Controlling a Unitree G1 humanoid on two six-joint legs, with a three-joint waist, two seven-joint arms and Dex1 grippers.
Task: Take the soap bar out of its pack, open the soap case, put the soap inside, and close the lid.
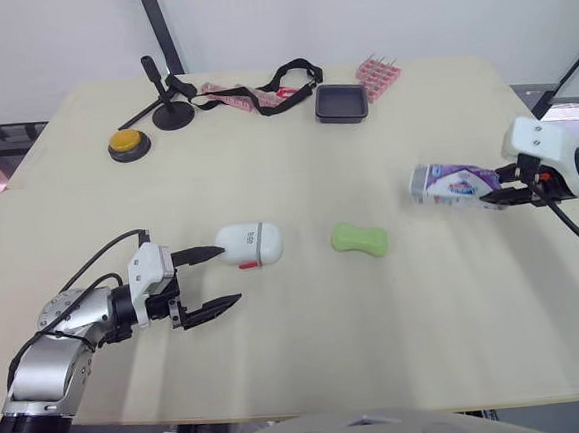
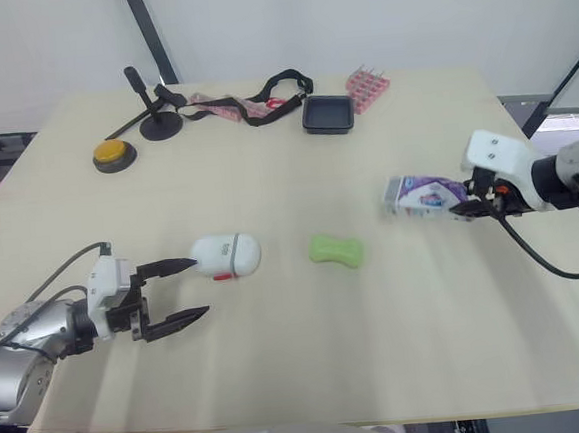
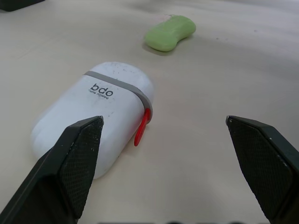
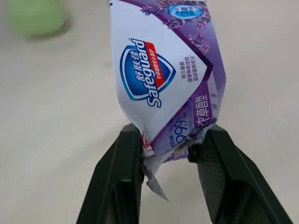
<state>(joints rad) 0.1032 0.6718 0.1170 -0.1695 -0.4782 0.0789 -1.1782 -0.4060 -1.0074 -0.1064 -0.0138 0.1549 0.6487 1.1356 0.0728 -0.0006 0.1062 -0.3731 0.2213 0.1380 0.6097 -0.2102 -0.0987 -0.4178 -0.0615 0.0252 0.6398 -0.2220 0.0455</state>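
Note:
My left gripper grabs the soap case across the straight facing sides of its body (image 1: 240, 244) next, since the case curves at its rounded end (image 1: 221, 245).
A green soap bar (image 1: 359, 238) lies bare on the table near the middle. To its left rests the white soap case (image 1: 250, 244), lid shut, with a grey band and a red clasp (image 3: 141, 129). My left gripper (image 1: 212, 279) is open just left of the case, one finger close to the case's end. At the right, my right gripper (image 1: 502, 198) is shut on the tail of the purple and white soap pack (image 1: 452, 183), which hangs just above the table. In the right wrist view the pack (image 4: 163, 70) is pinched between both fingers.
At the table's far side are a yellow button (image 1: 127, 143), a small black stand (image 1: 168, 104), a black strap (image 1: 281, 81), a black tray (image 1: 342, 103) and a pink rack (image 1: 379, 76). Bare table lies between the soap and the pack.

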